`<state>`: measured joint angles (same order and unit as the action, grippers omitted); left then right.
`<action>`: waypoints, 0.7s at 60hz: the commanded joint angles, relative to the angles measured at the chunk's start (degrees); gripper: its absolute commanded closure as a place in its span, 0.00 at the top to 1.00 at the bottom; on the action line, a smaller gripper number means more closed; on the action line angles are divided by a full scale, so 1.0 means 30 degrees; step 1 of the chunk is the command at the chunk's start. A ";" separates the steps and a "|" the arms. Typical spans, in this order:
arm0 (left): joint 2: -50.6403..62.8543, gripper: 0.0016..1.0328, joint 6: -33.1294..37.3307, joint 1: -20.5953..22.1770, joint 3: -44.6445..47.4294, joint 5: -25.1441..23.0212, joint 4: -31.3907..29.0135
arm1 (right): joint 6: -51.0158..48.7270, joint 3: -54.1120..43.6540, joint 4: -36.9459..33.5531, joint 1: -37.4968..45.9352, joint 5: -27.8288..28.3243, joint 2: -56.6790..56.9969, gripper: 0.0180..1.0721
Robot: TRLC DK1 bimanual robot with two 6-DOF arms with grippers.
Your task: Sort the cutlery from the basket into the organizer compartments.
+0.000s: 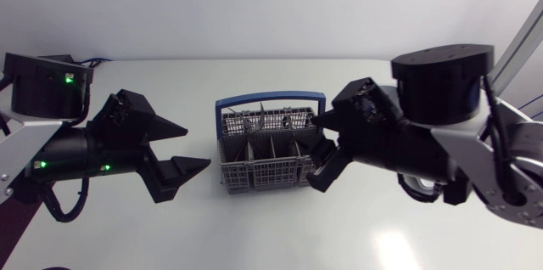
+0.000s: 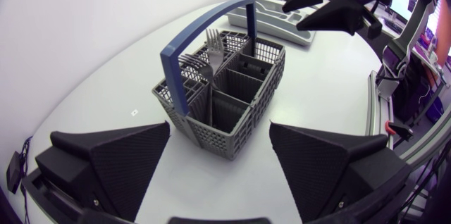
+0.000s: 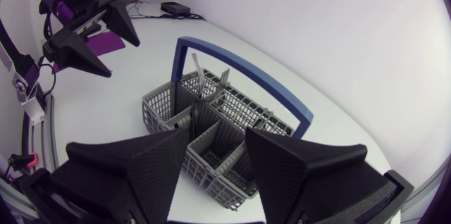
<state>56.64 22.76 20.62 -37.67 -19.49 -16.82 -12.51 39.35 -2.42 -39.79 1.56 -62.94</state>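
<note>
I will next grab the fork with my right gripper by its upper end near the fork's teeth, because the basket's sides close in around the fork's lower part.
A grey wire cutlery basket (image 1: pixel 267 161) with a blue handle (image 1: pixel 270 98) stands mid-table. Forks (image 1: pixel 259 118) stand upright in its rear compartments, also seen as forks (image 2: pixel 213 44) and forks (image 3: pixel 199 71). My left gripper (image 1: pixel 197 146) hangs open just left of the basket (image 2: pixel 218 104), nothing between its fingers. My right gripper (image 1: pixel 314 153) is open at the basket's right side, over its near compartments (image 3: pixel 211 150), holding nothing. The grey organizer (image 2: pixel 276 25) lies beyond the basket, under my right arm, and is hidden in the head view.
The white tabletop (image 1: pixel 271 227) is bare in front of the basket. The table's curved edge (image 2: pixel 370 104) runs close past the organizer. My right gripper (image 2: pixel 294 14) hovers over the basket's right side, and my left gripper (image 3: pixel 121 56) shows beyond the basket.
</note>
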 commanded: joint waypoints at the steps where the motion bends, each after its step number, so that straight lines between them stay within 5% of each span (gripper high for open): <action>1: -0.0101 0.95 0.0498 -0.0722 -0.0012 -0.0624 0.0274 | 0.0568 -0.0169 0.0981 -0.1326 -0.0902 -0.1169 0.57; 42: 0.1070 0.95 0.2256 -0.2216 0.0311 -0.2587 0.1065 | -0.0516 0.1355 0.7133 -0.3787 -0.3539 -0.7791 0.57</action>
<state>59.05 27.77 14.55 -37.65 -26.57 -14.48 -12.97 41.74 17.10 -50.65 -8.05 -83.99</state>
